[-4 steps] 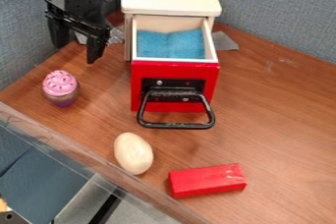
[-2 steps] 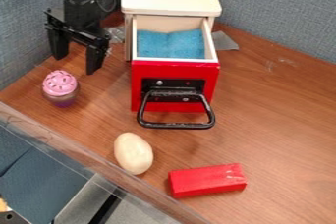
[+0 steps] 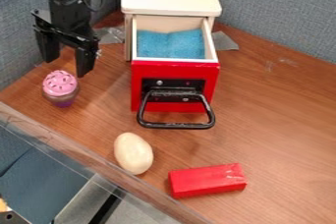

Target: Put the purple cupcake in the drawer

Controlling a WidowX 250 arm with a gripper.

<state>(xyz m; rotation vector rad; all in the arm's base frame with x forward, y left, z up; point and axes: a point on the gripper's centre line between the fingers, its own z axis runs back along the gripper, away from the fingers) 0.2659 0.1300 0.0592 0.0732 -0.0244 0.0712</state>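
Note:
The purple cupcake needs to go in the drawer [image 3: 175, 85], so my gripper should next grab the cupcake by its pink frosting top.
The black gripper [image 3: 66, 66] hangs at the upper left, its two fingers spread apart with nothing between them. Its fingertips are just above and behind the cupcake [image 3: 60, 88], which stands upright on the wooden table with pink frosting, dark sprinkles and a purple base. Right of the gripper, the drawer [image 3: 175, 85] is pulled out of its white-topped cabinet; it has a red front, a black handle and a blue lining inside.
A cream egg-shaped object [image 3: 133, 153] and a red block [image 3: 207, 180] lie on the table [image 3: 282, 120] in front of the drawer. Grey-blue partitions rise behind and at the left. A clear ledge [image 3: 98, 179] runs along the table's front left edge.
The gripper has come down and shifted slightly left, closer to the cupcake, with its fingers still spread. The cupcake, the drawer and the other objects have stayed where they were.

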